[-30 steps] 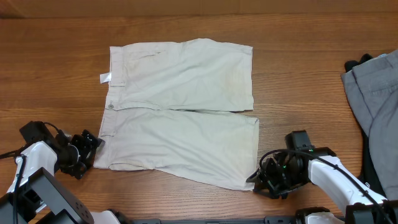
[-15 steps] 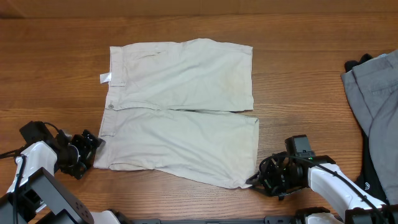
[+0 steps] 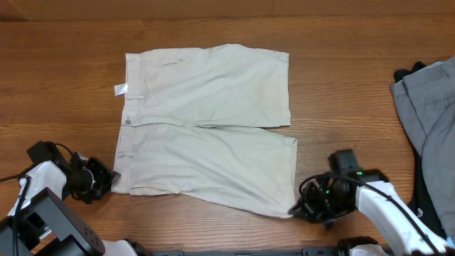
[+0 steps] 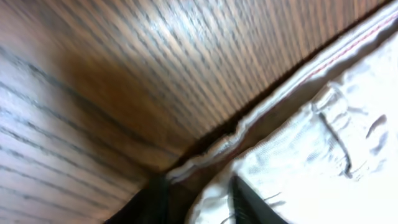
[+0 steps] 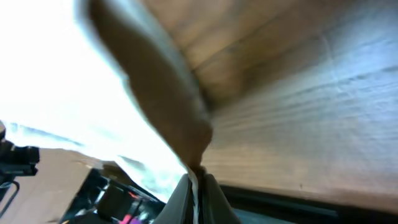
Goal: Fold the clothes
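The near leg of the shorts needs to be folded across. My left gripper should grab the near waistband corner of the shorts next.
The clothes, a pair of cream shorts point(image 3: 206, 135), lie flat on the wooden table point(image 3: 341, 85), waistband to the left and legs to the right. My left gripper point(image 3: 108, 178) is at the near waistband corner. In the left wrist view its dark fingers point(image 4: 252, 205) stand apart, with the waistband edge point(image 4: 217, 149) lying between them. My right gripper point(image 3: 297, 210) is at the near leg's hem corner. In the right wrist view that gripper point(image 5: 196, 186) is shut, with a peak of cream cloth point(image 5: 186, 137) pinched between its fingers.
A grey garment point(image 3: 430, 107) lies at the right edge of the table, with a black garment point(image 3: 421, 203) beneath it. The table's near edge runs just behind both grippers.
My right gripper has shut on the hem corner and drawn it slightly right. The left gripper's jaws have narrowed around the waistband corner and the arm has shifted a little nearer.
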Available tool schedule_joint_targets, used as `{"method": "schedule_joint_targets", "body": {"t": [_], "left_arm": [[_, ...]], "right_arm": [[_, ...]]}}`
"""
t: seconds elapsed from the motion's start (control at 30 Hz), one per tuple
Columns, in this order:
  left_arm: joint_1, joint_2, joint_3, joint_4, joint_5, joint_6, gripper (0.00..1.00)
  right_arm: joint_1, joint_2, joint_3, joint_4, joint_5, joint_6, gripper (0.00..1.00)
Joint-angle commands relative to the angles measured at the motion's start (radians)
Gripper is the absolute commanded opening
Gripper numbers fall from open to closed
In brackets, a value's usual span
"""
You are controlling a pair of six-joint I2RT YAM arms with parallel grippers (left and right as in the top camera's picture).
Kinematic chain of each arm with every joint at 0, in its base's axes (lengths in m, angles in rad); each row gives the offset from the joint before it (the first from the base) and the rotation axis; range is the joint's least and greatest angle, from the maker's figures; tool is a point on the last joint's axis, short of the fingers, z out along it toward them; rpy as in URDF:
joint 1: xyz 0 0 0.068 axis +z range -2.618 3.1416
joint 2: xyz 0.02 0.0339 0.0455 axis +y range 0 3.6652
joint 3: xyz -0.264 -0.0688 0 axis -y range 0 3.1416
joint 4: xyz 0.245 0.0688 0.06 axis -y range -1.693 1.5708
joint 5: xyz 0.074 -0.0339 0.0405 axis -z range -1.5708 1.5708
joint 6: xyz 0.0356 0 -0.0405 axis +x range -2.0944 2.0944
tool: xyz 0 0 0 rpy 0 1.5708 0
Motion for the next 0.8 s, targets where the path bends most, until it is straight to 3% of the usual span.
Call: {"method": "schedule_joint_targets", "body": {"t": [0.0,0.1,0.23,0.3,0.37,0.43,0.6,0.77], "left_arm": [[-0.004,0.007,-0.010,-0.039,-0.014,0.010,0.75],[-0.004,0.007,-0.010,-0.064,-0.055,0.011,0.92],[-0.004,0.007,-0.012,-0.118,-0.068,0.026,0.89],[-0.004,0.007,-0.026,-0.119,-0.068,0.025,0.76],[-0.004,0.007,-0.052,-0.099,-0.077,0.018,0.38],[-0.004,0.007,-0.084,-0.069,-0.097,-0.011,0.21],[-0.002,0.007,-0.121,0.008,-0.100,-0.013,0.04],[-0.002,0.000,-0.066,-0.036,0.060,0.061,0.04]], "right_arm": [[0.006,-0.060,0.109,-0.043,0.085,-0.055,0.04],[0.006,-0.082,0.170,-0.077,0.101,-0.059,0.04],[0.006,-0.084,0.183,-0.085,0.103,-0.058,0.04],[0.006,-0.084,0.183,-0.088,0.103,-0.058,0.04],[0.006,-0.084,0.183,-0.087,0.103,-0.058,0.04],[0.006,-0.084,0.183,-0.088,0.103,-0.058,0.04],[0.006,-0.084,0.183,-0.082,0.105,-0.059,0.04],[0.003,-0.093,0.205,-0.057,0.103,-0.064,0.04]]}}
